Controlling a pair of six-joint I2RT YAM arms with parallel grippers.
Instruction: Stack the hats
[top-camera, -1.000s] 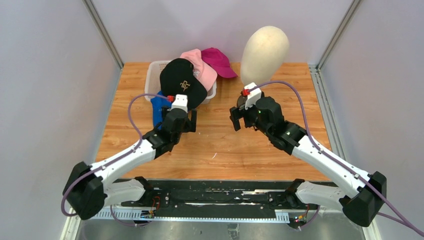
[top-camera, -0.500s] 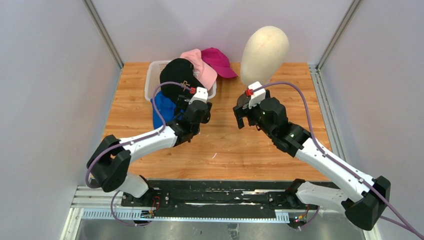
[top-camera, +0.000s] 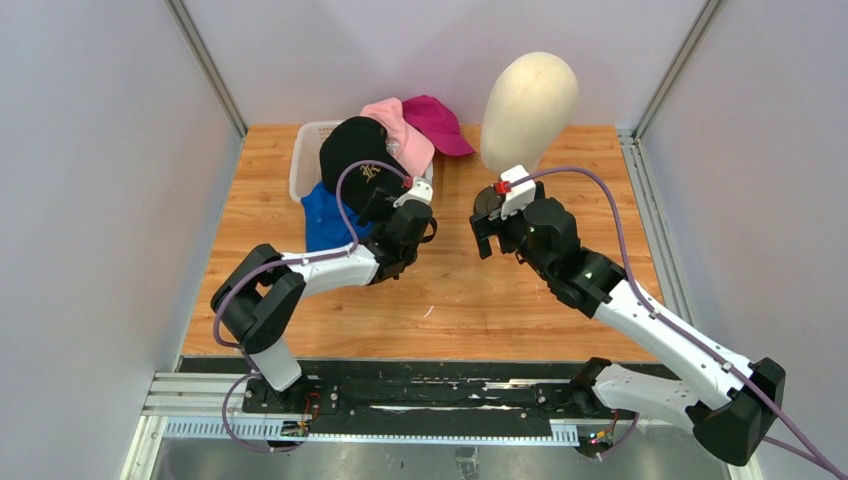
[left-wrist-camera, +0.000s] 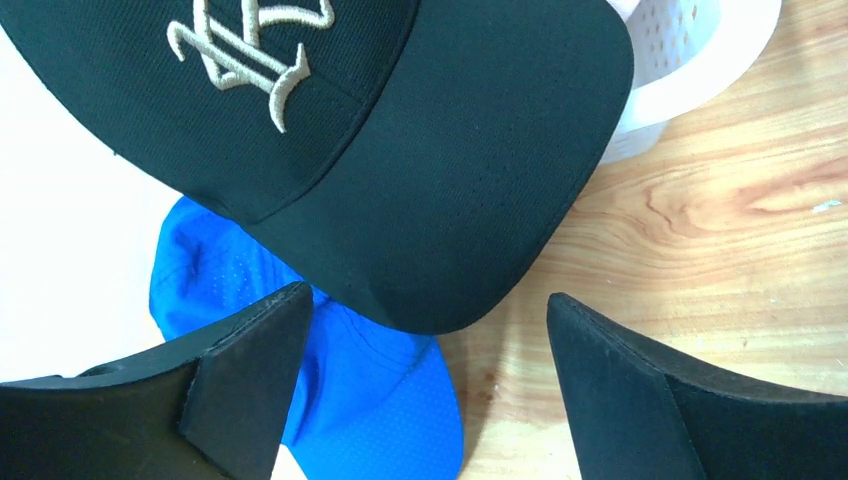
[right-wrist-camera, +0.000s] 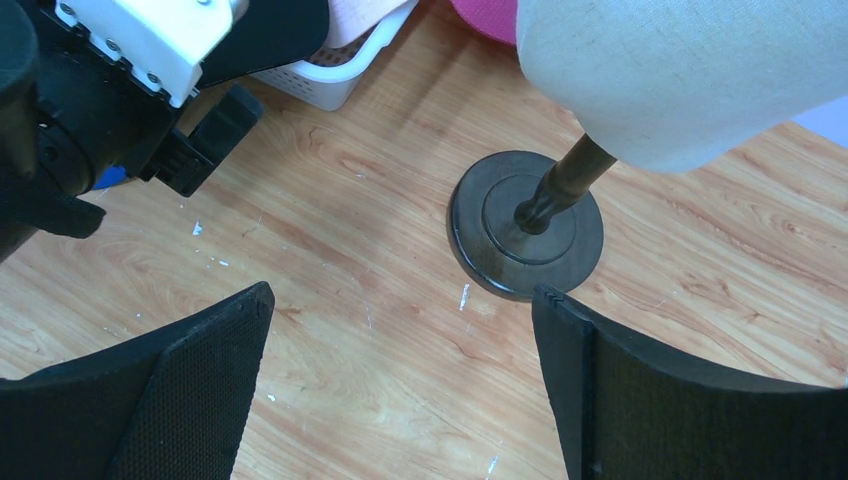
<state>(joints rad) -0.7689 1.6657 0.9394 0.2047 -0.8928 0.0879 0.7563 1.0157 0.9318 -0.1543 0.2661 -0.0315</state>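
The left gripper next needs to grab the black cap by the near corner of its visor. The cap's opening then stays free to stack over the mannequin head.
The hats lie heaped at the back left. A black cap (top-camera: 358, 160) with a gold logo rests on top, its brim (left-wrist-camera: 450, 220) overhanging a royal blue cap (top-camera: 322, 218) that lies on the table. Behind them lie a light pink cap (top-camera: 402, 135) and a magenta cap (top-camera: 438, 122). My left gripper (left-wrist-camera: 428, 297) is open just in front of the black brim, one finger over the blue cap (left-wrist-camera: 350, 390), holding nothing. My right gripper (right-wrist-camera: 402, 292) hangs open and empty over bare wood near the mannequin stand. In the top view the left gripper (top-camera: 385, 210) and right gripper (top-camera: 484, 232) both point toward the back.
A white perforated basket (top-camera: 303, 160) holds part of the heap; its corner (left-wrist-camera: 690, 70) shows beside the black brim. A cream mannequin head (top-camera: 528, 105) stands on a dark round base (right-wrist-camera: 525, 225) at the back right. Grey walls enclose the wooden table (top-camera: 450, 300).
My left arm has swung right and forward, from beside the blue cap to the front of the black cap's brim. The right gripper has crept slightly to the right. Both stay open.
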